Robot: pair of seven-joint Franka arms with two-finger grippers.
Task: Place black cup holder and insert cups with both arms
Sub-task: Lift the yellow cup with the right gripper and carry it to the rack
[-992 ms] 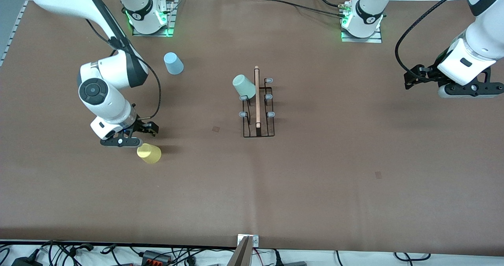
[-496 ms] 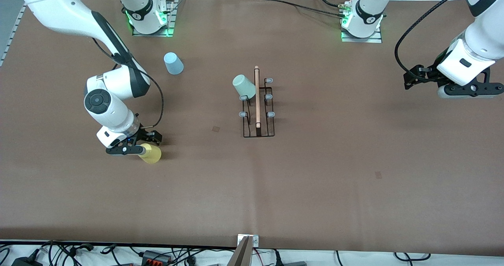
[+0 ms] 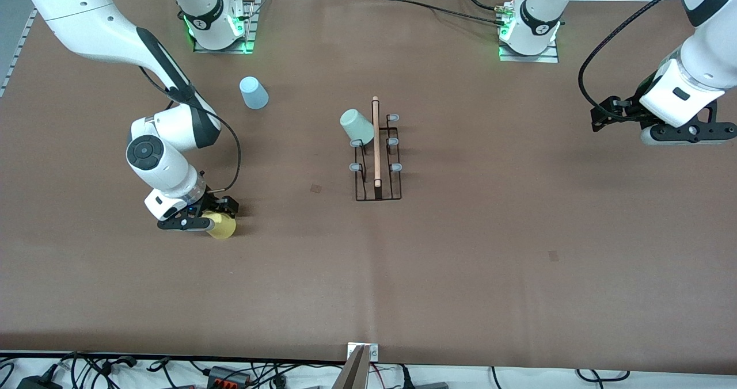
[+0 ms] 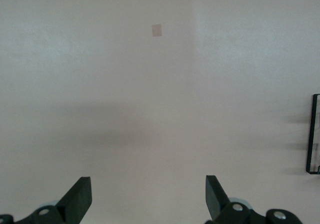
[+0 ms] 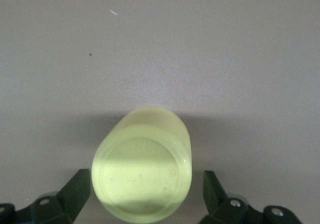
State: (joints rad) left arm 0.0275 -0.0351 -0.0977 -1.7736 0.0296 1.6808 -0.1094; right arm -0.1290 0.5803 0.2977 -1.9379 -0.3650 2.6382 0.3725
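Observation:
I need to pick up the yellow cup by its body near the cup's base with my right gripper next. Then I can place the yellow cup on the black cup holder.
The black cup holder stands at the table's middle with its wooden rod on top. The mint green cup hangs tilted on one of its prongs. The light blue cup stands upside down nearer the right arm's base. The yellow cup stands upside down toward the right arm's end; in the right wrist view its base faces the camera. My right gripper is open, its fingers on either side of the yellow cup, not touching. My left gripper is open and empty, waiting above the table at the left arm's end.
The holder's corner shows at the edge of the left wrist view. Small brown marks lie on the brown table cover. Cables and a metal bracket run along the table edge nearest the front camera.
My right gripper has come down and moved onto the yellow cup, so its open fingers now straddle it. The left arm has barely moved.

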